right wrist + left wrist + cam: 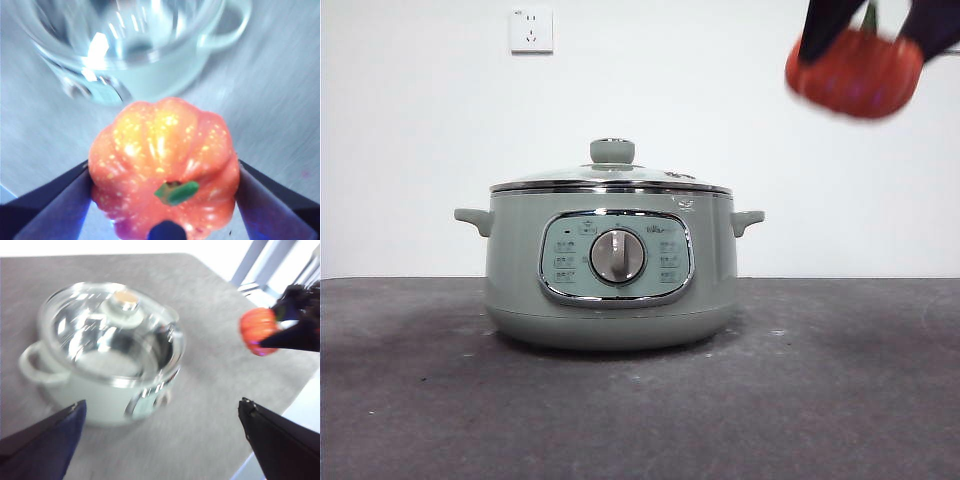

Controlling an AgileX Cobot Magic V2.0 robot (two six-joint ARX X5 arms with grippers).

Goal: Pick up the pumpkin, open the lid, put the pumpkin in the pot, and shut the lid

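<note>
The glass lid spreads across the whole pot (610, 290), far wider than my open fingers. I will grab the lid by its narrow knob (612, 152) with my left gripper next.
The sage-green pot (610, 290) stands on the grey table with the glass lid (610, 180) on it, knob (612, 151) up. My right gripper (870, 35) is shut on the orange pumpkin (855, 72) and holds it high in the air to the right of the pot. In the right wrist view the pumpkin (165, 165) sits between the jaws with its green stem (176, 191) showing, the pot (145, 55) below and beyond. My left gripper (160, 435) is open and empty above the table, near the pot (100, 385) and lid (107, 330). The pumpkin (257, 330) also shows there.
A white wall socket (531, 29) is on the back wall. The grey table (840, 380) spreads around the pot. In the left wrist view the table edge (280, 415) runs close by, with a metal frame (260, 265) beyond it.
</note>
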